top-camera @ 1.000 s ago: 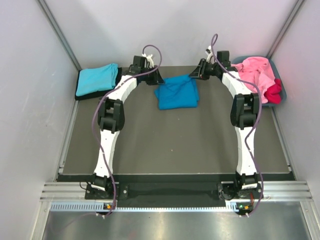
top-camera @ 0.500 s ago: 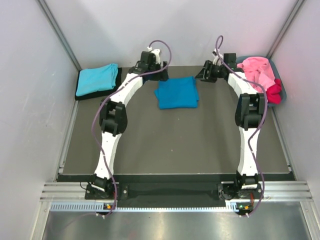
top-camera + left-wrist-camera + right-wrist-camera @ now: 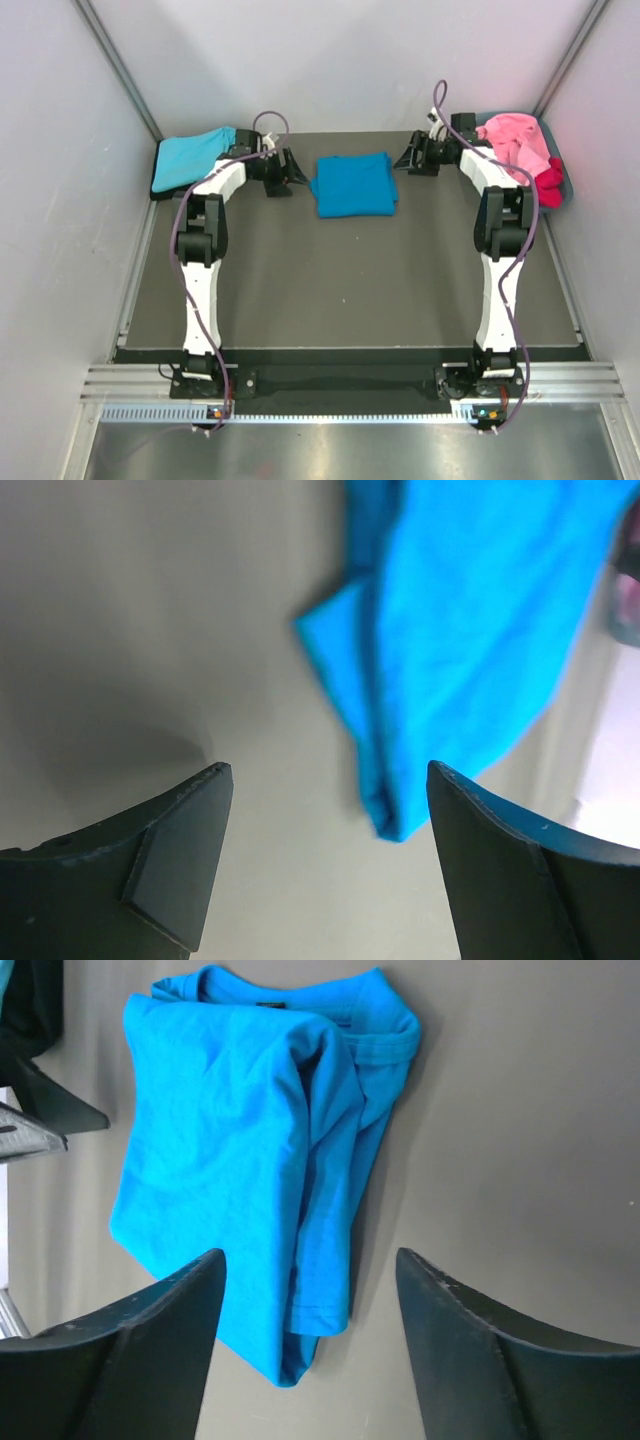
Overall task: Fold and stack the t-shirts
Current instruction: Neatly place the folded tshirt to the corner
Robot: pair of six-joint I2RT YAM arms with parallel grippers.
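Note:
Next, my left gripper grabs the folded blue t-shirt's side edge facing the turquoise t-shirt, to stack the blue t-shirt there still folded.
A bright blue t-shirt (image 3: 353, 184) lies folded on the dark table at the back centre. It also shows in the left wrist view (image 3: 470, 620) and in the right wrist view (image 3: 240, 1150). My left gripper (image 3: 287, 175) is open and empty, just left of it. My right gripper (image 3: 408, 160) is open and empty, just right of it. A folded turquoise t-shirt (image 3: 192, 156) lies on a black pad at the back left. Pink t-shirts (image 3: 515, 142) and a crimson one (image 3: 546, 185) sit heaped in the tub (image 3: 562, 196) at the back right.
Grey walls close in the table on the left, back and right. The table's dark mat (image 3: 350, 280) stretches toward the arm bases. A metal rail (image 3: 350, 380) runs along the near edge.
My left gripper has swung down and left, away from the blue t-shirt's top corner. My right gripper has drawn back a little to the right. The blue t-shirt lies flatter and squarer.

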